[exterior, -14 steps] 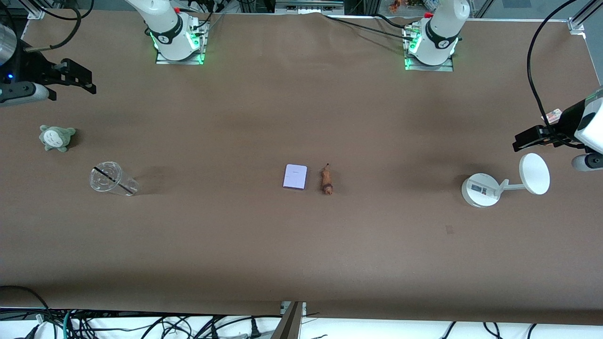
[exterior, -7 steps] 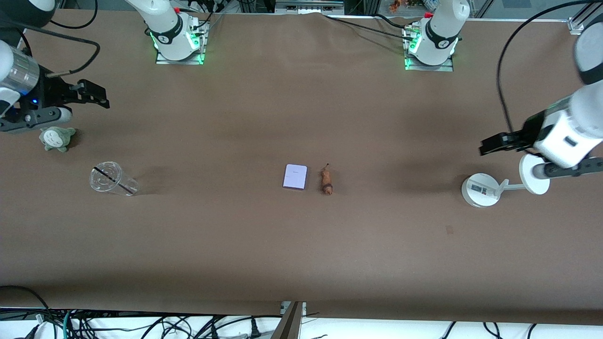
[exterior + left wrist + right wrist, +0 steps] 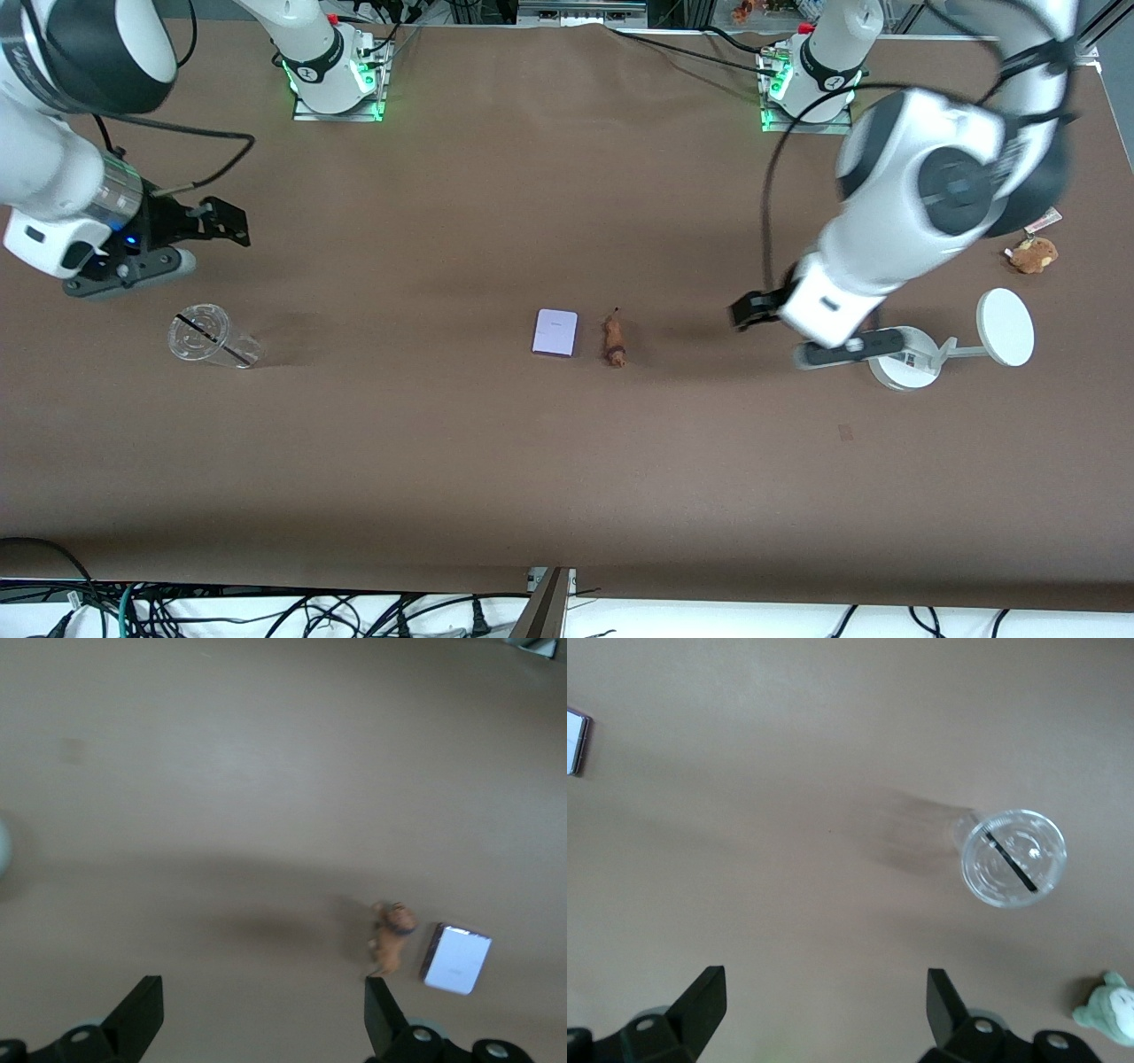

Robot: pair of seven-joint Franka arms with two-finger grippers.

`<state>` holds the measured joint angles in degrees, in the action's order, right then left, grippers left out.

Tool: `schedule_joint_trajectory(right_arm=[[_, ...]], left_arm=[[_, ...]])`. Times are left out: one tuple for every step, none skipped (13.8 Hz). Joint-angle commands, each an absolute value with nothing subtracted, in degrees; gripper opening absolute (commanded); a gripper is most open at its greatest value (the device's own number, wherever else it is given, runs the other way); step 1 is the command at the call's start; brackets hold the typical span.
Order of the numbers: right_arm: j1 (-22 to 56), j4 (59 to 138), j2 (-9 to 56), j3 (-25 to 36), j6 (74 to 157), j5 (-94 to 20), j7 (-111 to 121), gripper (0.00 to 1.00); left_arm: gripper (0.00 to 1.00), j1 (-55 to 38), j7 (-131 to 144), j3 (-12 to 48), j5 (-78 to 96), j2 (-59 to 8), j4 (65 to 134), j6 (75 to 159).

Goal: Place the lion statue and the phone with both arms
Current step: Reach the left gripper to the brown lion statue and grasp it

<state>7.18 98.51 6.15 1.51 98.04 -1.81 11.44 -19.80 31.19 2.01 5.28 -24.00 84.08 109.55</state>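
My left gripper grabs the lion figurine by its body [image 3: 386, 954] just behind the mane [image 3: 399, 922] next, to place it.
The lion statue [image 3: 614, 341], a small orange-brown figurine, lies at the table's middle beside the pale lavender phone [image 3: 555, 332], which is on its right-arm side. My left gripper [image 3: 751, 315] hangs open and empty over bare table between the lion statue and a white stand. The left wrist view shows the lion statue [image 3: 392, 935] and the phone [image 3: 455, 958] just off one of its fingers [image 3: 379, 1019]. My right gripper [image 3: 221, 223] is open and empty over bare table close to a clear cup. In the right wrist view, between its gripper [image 3: 824, 1014] fingers, only table shows, with a sliver of the phone [image 3: 574, 742] at the edge.
A clear cup [image 3: 208, 337] with a black straw lies toward the right arm's end. A white stand [image 3: 912, 363] with a disc [image 3: 1005, 326] and a brown plush [image 3: 1032, 254] sit toward the left arm's end. A grey-green plush [image 3: 1109, 1008] lies beside the cup.
Both arms have swung in from the table's ends toward its middle. The left gripper went from the stand's disc toward the lion statue, uncovering the brown plush. The right arm now covers the grey-green plush.
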Motion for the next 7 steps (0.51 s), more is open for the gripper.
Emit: schedule_joint_trajectory(right_arm=[[8.0,97.2,7.8,1.7,98.5,-2.9,10.5,1.00],[8.1,97.2,7.8,1.7,98.5,-3.2,9.8,1.00],[8.1,97.2,7.8,1.6,98.5,-3.2,9.5,1.00],[8.2,97.2,7.6,1.6,98.4,-3.2,9.5,1.00],[8.1,96.8,7.5,1.7,98.4,-3.3,9.4,1.00],[8.1,95.5,7.5,1.6,97.8,-3.3,9.4,1.00],[8.1,94.9,7.5,1.7,97.7,-3.5,9.6,1.00]], left_arm=[[1.00,-24.2,34.4,1.2,5.4,-30.5,83.0,115.6],[1.00,-25.2,35.8,1.2,5.3,-32.6,83.1,118.0],[1.00,-26.9,37.8,1.1,5.3,-34.4,83.1,120.4],[1.00,-27.7,39.8,1.1,4.6,-36.0,83.1,122.7],[1.00,-28.5,42.0,1.2,3.1,-37.3,83.1,124.9],[1.00,-29.1,43.3,1.2,1.9,-38.7,83.1,126.7],[1.00,-30.0,44.2,1.2,1.4,-40.0,83.1,128.6]])
